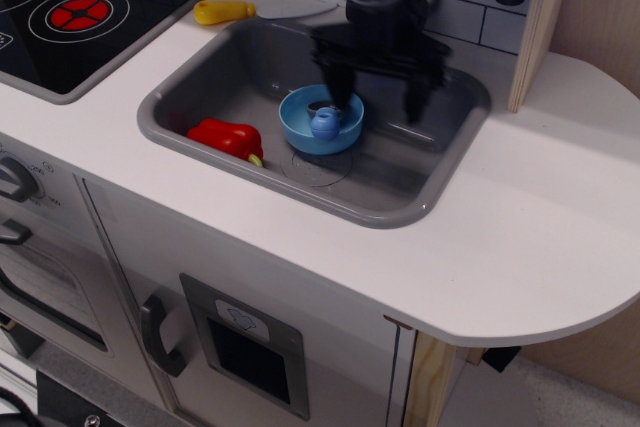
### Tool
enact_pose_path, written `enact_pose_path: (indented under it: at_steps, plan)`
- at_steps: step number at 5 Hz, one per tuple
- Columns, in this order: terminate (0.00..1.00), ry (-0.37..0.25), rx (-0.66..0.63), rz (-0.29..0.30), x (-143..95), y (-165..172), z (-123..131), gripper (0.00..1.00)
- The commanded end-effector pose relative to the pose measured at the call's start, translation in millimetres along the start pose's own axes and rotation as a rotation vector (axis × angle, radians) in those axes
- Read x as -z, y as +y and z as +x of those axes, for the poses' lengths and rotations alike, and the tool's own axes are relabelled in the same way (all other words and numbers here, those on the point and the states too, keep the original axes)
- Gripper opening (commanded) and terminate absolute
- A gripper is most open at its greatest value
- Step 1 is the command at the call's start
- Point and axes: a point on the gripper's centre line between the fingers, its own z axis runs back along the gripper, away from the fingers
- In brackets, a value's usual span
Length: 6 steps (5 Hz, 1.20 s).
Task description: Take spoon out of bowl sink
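Note:
The gripper takes hold of the spoon by its rounded blue handle end [326, 124] next, to lift the spoon out of the light-blue bowl [320, 120].
The light-blue bowl [320, 120] stands on the floor of the grey sink [190, 97], near its middle. The spoon [323, 122] rests in the bowl, its rounded blue handle end toward the front and its grey scoop toward the back. My black gripper [376, 97] hangs over the sink, blurred by motion, with its two fingers spread apart and nothing between them. The left finger [340, 92] is just above the bowl's back right rim. The right finger points down to the right of the bowl.
A red toy pepper [226, 138] lies in the sink left of the bowl. A yellow-handled knife [225, 11] lies on the white counter behind the sink. A black stovetop [80, 12] with red rings is at the far left. A wooden post [540, 17] stands at the right.

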Motion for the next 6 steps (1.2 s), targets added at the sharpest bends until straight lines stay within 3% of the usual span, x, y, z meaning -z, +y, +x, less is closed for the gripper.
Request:
enact_pose_path:
  at_steps: [1,4,6]
  plan:
    - [0.0,0.026,-0.185,0.064,-25.0,16.5,2.8,1.0]
    - [0.0,0.016,-0.313,0.099,-5.3,16.9,1.6,1.0]
    - [0.0,0.015,-0.318,0.137,11.3,17.8,-1.8,1.0]
